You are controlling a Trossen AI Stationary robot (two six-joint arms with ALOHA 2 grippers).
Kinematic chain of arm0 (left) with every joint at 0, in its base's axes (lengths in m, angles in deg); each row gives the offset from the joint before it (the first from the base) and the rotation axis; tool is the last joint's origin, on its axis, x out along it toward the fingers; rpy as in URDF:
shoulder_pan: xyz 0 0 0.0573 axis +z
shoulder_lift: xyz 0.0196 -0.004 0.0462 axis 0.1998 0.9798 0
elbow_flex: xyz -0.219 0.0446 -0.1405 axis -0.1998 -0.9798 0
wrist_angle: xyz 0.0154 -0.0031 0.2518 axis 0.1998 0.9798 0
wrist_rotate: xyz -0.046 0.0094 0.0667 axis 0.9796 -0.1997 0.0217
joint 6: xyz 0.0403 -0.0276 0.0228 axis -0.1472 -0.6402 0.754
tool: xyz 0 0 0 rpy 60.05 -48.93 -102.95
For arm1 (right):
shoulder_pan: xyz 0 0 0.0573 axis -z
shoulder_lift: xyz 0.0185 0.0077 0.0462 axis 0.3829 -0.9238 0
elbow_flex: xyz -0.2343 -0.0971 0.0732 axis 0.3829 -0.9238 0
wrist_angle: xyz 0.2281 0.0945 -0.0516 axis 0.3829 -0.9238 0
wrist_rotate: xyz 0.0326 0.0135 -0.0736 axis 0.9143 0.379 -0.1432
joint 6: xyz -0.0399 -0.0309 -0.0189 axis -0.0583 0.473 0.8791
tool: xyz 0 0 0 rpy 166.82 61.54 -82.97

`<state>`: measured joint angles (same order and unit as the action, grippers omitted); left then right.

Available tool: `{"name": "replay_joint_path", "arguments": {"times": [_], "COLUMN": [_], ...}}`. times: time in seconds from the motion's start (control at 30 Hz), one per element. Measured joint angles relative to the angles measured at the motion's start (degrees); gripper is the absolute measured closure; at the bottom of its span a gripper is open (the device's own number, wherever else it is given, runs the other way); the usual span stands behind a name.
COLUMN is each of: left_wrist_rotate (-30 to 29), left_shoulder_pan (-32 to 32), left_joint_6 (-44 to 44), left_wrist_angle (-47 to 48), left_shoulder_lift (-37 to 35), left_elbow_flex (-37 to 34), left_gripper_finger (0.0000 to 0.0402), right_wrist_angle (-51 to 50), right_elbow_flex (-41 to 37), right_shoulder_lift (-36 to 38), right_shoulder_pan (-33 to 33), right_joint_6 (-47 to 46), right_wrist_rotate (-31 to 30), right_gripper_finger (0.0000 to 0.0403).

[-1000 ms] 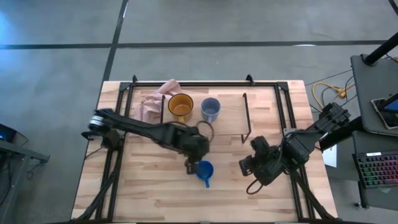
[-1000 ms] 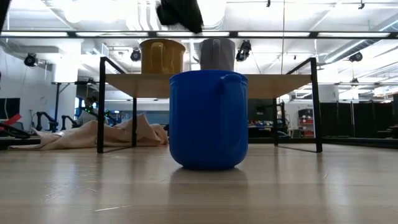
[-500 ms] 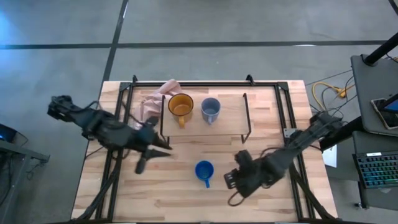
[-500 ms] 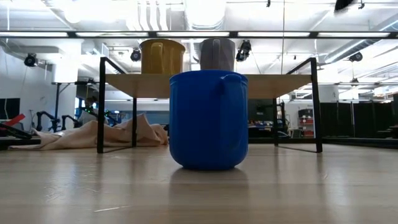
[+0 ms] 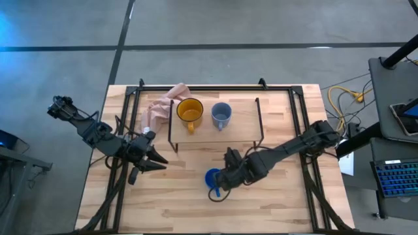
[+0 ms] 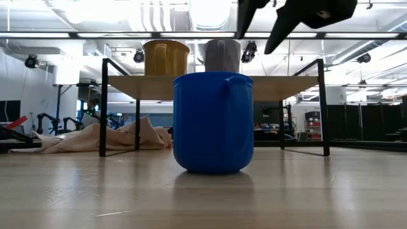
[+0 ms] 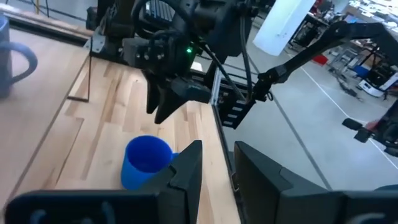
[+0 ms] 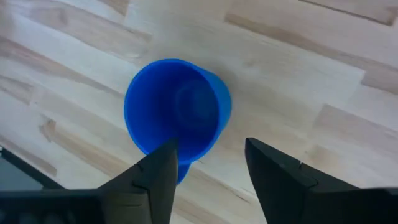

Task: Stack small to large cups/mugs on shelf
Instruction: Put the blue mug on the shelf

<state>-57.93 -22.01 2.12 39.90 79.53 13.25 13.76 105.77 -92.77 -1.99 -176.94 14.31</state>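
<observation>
My right gripper is going to grab the bright blue mug by its rim [image 5: 212,170] next. It will then stack the mug on the shelf beside the pale grey-blue mug [image 5: 221,115].
A bright blue mug [image 5: 213,177] stands upright on its base on the table in front of the shelf; it also shows in the low view [image 6: 213,122] and the left wrist view [image 7: 144,162]. A yellow mug [image 5: 189,111] and a pale grey-blue mug [image 5: 221,115] stand side by side on the shelf's plank [image 5: 243,125]. My right gripper [image 8: 208,163] is open, just above the blue mug and a little to its right [image 5: 225,177]; its fingers hang clear of the rim in the low view [image 6: 264,27]. My left gripper [image 5: 155,160] is open and empty at the table's left.
A pink cloth [image 5: 160,104] lies at the shelf's far left corner, partly on the table. Black frame rails [image 5: 121,163] run along the table's left and right sides. Bare tabletop [image 5: 176,205] lies in front of the blue mug.
My left gripper has drawn back from beside the blue mug toward the table's left edge. My right gripper has gone toward the table's left, from the right side to a place over the blue mug. The blue mug has stayed where it was.
</observation>
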Motion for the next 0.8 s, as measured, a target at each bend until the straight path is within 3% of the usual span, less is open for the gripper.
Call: {"name": "replay_joint_path", "arguments": {"times": [0.33, 0.57, 0.8], "left_wrist_rotate": [-0.44, -1.07, -1.48], "left_shoulder_pan": [-0.04, -0.02, -0.02], "left_joint_6": [1.94, 3.35, 3.56], "left_wrist_angle": [-0.07, 0.18, 0.75], "left_shoulder_lift": [-2.34, -4.23, -4.83], "left_elbow_flex": [-0.97, -0.97, -1.1], "left_gripper_finger": [0.0323, 0.0323, 0.0323], "right_wrist_angle": [-1.28, -11.25, -12.26], "right_elbow_flex": [7.11, 14.15, 19.69], "right_shoulder_lift": [-9.71, -14.93, -16.79], "right_shoulder_pan": [1.06, 2.01, 2.52], "right_joint_6": [1.8, 2.55, 4.97], "right_wrist_rotate": [3.41, 3.43, 4.0], "right_gripper_finger": [0.0225, 0.0237, 0.0251]}}
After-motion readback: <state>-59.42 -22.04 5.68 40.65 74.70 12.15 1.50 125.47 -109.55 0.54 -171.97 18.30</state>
